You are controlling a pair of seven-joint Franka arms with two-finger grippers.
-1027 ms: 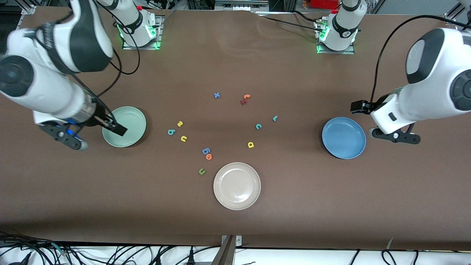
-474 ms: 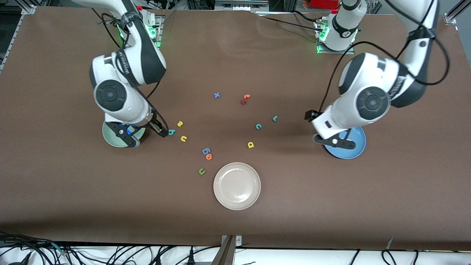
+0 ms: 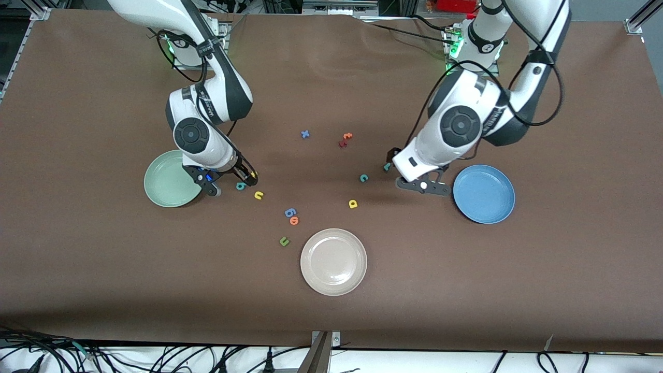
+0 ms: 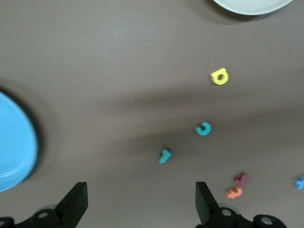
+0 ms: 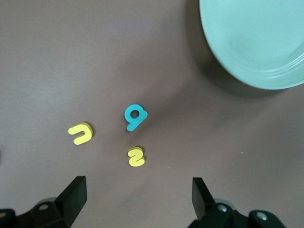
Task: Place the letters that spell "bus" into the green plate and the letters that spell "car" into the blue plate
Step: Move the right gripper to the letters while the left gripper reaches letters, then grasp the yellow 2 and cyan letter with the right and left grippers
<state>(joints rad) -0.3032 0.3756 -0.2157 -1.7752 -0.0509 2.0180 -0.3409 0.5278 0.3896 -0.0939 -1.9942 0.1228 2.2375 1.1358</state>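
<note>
The yellow "s" should be grabbed next by its curved sides with my right gripper. It will help spell "bus" in the green plate point(image 3: 166, 182) point(image 5: 256, 42).
My right gripper point(image 3: 247, 175) point(image 5: 137, 199) hangs open just above the table, over the yellow "s" point(image 5: 136, 156). The teal "b" point(image 3: 241, 186) point(image 5: 135, 116) and yellow "u" point(image 3: 258, 195) point(image 5: 80, 133) lie beside it. The green plate point(image 3: 166, 182) point(image 5: 256, 42) is close by, toward the right arm's end. My left gripper point(image 3: 394, 165) point(image 4: 140, 206) is open and well above the table by the teal "r point(image 3: 386, 166) point(image 4: 165, 156)". The teal "c" point(image 3: 364, 177) point(image 4: 203, 128) and yellow "a" point(image 3: 352, 203) point(image 4: 219, 76) lie nearer the camera. The blue plate point(image 3: 484, 194) point(image 4: 14, 142) holds nothing.
A cream plate point(image 3: 333, 261) sits nearest the camera. A blue letter point(image 3: 290, 212), an orange one point(image 3: 294, 220) and a green "u" point(image 3: 284, 241) lie beside it. A blue "x" point(image 3: 305, 134), orange "t" point(image 3: 347, 136) and dark red letter point(image 3: 342, 143) lie toward the bases.
Both arms have swung in toward the middle and come down. The right gripper went from the green plate to the "b" and "s". The left went from beside the blue plate to the "r".
</note>
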